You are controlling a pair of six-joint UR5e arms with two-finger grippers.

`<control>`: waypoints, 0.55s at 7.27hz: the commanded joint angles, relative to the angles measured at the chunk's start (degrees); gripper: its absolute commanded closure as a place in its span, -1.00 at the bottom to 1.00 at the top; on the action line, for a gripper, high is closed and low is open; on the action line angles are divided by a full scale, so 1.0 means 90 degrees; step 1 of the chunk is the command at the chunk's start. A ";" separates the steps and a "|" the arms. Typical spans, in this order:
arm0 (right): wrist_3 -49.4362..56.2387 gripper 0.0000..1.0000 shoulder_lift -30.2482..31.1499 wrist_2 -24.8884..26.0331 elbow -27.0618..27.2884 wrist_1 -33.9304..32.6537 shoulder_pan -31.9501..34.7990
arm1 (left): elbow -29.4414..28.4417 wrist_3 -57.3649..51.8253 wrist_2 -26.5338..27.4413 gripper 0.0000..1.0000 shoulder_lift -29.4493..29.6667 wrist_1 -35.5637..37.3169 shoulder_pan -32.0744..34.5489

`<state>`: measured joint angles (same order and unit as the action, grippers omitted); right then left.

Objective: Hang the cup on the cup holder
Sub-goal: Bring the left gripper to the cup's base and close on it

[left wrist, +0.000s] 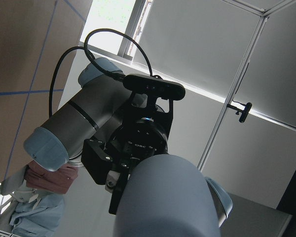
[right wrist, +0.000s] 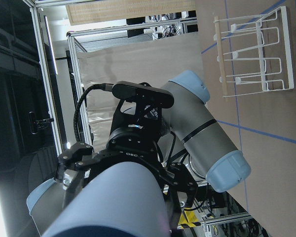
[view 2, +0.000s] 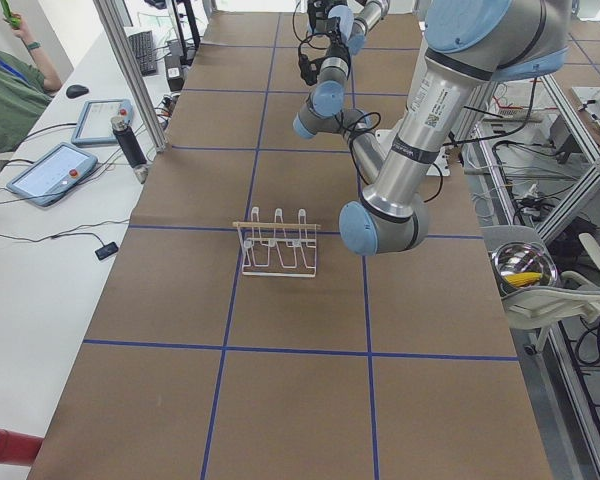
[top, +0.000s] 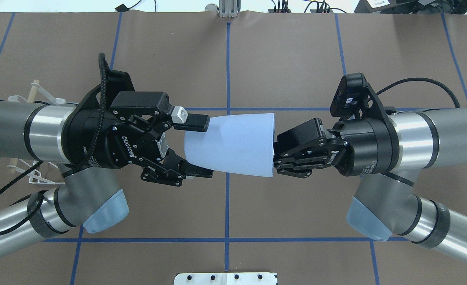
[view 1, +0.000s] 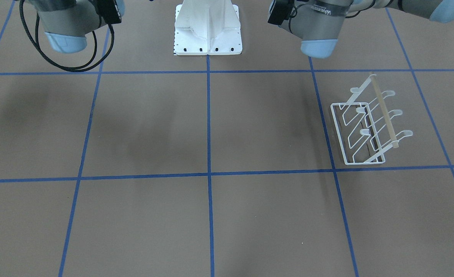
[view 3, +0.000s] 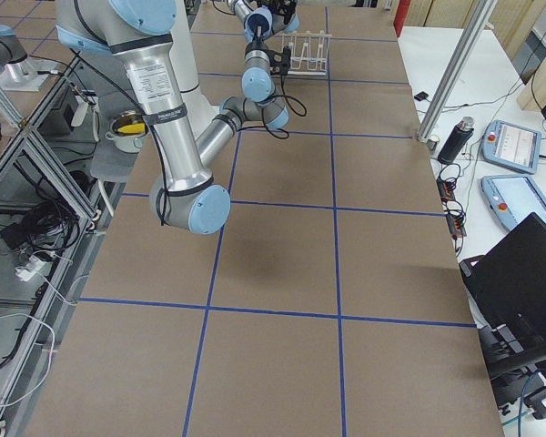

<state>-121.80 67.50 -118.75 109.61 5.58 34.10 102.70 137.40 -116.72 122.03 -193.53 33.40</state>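
Note:
My left gripper will hang the cup on the white cup holder, so next it will grab the light-blue cup's narrow base end point(left wrist: 165, 197).
The light-blue cup point(top: 231, 143) hangs on its side in mid-air between my two grippers, wide rim toward the right. My right gripper point(top: 275, 153) is shut on the cup's rim. My left gripper point(top: 199, 146) is open, with one finger on each side of the cup's narrow base end; I cannot tell if the fingers touch it. The cup fills the bottom of the left wrist view point(left wrist: 167, 197) and of the right wrist view point(right wrist: 113, 202). The white wire cup holder point(view 1: 369, 123) stands on the table below my left arm, its prongs bare, mostly hidden in the overhead view point(top: 31, 95).
The brown table with its blue tape grid point(view 1: 208, 174) spreads below. The white robot base plate point(view 1: 207, 30) sits at the table's robot side. Tablets and cables lie on the side bench point(view 2: 55, 170). The rack also shows in the side view point(view 2: 277, 245).

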 commanded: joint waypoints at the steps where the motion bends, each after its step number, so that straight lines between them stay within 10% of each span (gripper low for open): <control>1: -0.0002 1.00 0.0000 -0.0018 0.0018 0.0044 0.0000 | -0.0005 -0.0013 0.0000 -0.66 0.0005 0.0010 -0.0020; 4: 0.0008 1.00 0.0010 -0.0028 0.0008 0.0044 -0.0039 | 0.0005 -0.0022 0.0000 -0.34 0.0015 0.0000 -0.0020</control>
<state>-121.80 67.60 -118.92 109.69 5.97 33.92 102.72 137.26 -116.73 122.15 -193.54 33.24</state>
